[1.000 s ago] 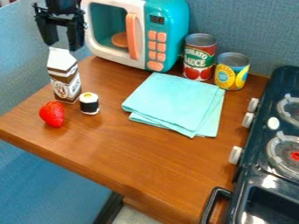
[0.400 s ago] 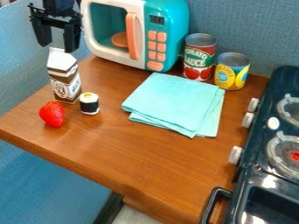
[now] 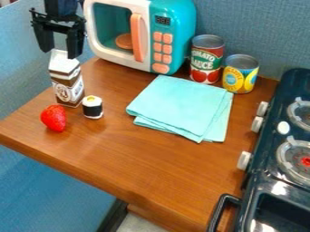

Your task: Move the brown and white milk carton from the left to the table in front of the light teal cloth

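Observation:
My gripper next grips the carton's white top, in order to move the carton (image 3: pixel 66 84) from beside the sushi roll.
The black gripper (image 3: pixel 59 52) hangs at the upper left with its two fingers apart, open, at the top of a brown and white milk carton (image 3: pixel 66 84). The carton stands upright; whether the fingers touch it I cannot tell. Just right of the carton's base is a small sushi roll (image 3: pixel 93 108) with a black band. A red strawberry (image 3: pixel 54 118) sits in front of the carton, near the table's left edge. A folded turquoise cloth (image 3: pixel 181 107) lies on the wooden table (image 3: pixel 145 167).
A toy microwave (image 3: pixel 172 36) in teal and white stands at the back. Right of it are a tomato sauce can (image 3: pixel 207 59) and a shorter yellow can (image 3: pixel 240 74). The dark toy stove (image 3: pixel 266 181) borders the table's right side.
The gripper first shifted slightly left, then came down a little toward the carton's top. The objects on the table have not moved.

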Available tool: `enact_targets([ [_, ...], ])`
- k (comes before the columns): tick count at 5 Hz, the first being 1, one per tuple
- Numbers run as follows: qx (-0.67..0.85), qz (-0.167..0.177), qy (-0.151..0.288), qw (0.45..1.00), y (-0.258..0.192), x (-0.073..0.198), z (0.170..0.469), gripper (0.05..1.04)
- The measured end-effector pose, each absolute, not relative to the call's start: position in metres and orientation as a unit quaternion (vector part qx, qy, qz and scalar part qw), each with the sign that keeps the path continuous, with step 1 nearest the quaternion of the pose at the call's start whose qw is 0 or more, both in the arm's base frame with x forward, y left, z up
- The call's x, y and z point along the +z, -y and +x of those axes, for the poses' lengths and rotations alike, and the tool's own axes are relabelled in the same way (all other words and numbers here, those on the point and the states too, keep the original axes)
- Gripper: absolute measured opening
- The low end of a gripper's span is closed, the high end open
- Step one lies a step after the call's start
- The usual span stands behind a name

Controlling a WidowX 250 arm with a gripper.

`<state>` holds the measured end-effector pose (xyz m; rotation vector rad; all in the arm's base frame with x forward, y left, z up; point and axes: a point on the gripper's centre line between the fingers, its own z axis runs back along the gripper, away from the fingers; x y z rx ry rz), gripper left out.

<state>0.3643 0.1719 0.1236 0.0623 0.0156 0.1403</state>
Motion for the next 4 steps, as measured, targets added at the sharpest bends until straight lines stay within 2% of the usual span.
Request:
enact_targets([
  [1,0.07,0.031,-0.011,0.997,-0.172,0.119,0.364,1.004],
  [3,0.077,0.023,-0.045,0.996,-0.173,0.096,0.361,1.004],
  [4,0.077,0.02,-0.052,0.995,-0.173,0.092,0.36,0.941],
])
